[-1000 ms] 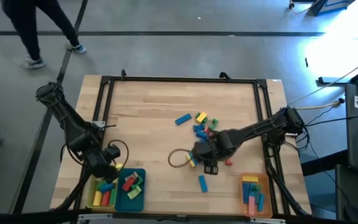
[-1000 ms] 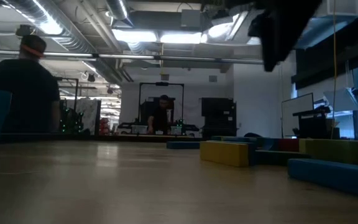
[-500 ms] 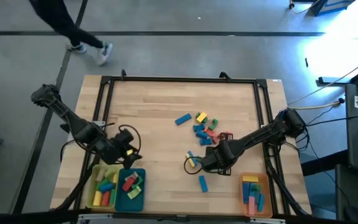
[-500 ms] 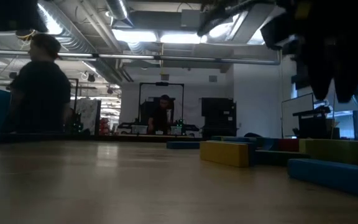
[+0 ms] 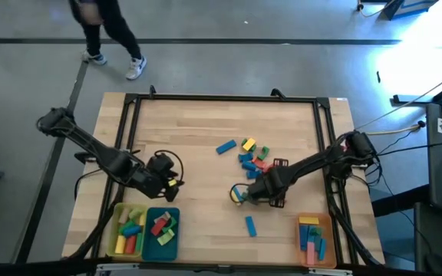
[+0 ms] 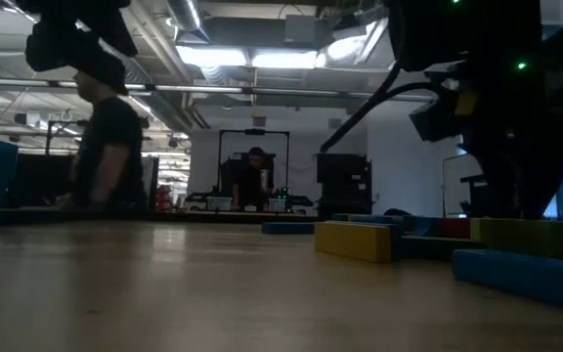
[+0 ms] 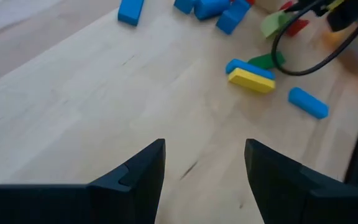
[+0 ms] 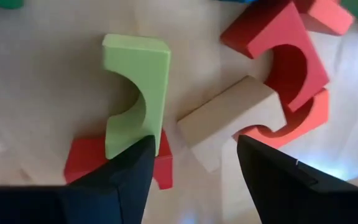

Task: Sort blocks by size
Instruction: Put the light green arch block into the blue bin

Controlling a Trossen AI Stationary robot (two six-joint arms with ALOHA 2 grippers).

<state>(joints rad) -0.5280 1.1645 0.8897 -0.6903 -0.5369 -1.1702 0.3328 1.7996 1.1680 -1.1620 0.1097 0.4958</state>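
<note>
The green arch (image 8: 137,93) is below my fingers, beside a pale wooden block (image 8: 229,121), so closing now would miss; my right gripper must come down first, then close on the arch.
The blocks lie in a loose pile (image 5: 252,157) right of the table's middle: blue, yellow, green and red pieces, with one blue bar (image 5: 249,225) apart nearer the front. My right gripper (image 5: 258,190) hangs open, pointing down over the pile's near edge. In its wrist view a green arch (image 8: 137,93), a pale wooden block (image 8: 229,121) and red arches (image 8: 284,53) lie just past its open fingers (image 8: 195,146). My left gripper (image 5: 166,173) is open over bare wood (image 7: 204,149), left of the pile and beyond the trays.
A yellow tray (image 5: 127,230) and a teal tray (image 5: 162,234) with blocks stand at the front left. An orange tray (image 5: 313,238) with blocks stands at the front right. A black frame (image 5: 221,98) rims the table. A person (image 5: 106,31) walks beyond the far edge.
My left gripper has swung from over the front-left trays toward the table's middle and turned about, staying open. My right gripper has come down toward the near edge of the pile, still open. The person behind the table has walked on.
</note>
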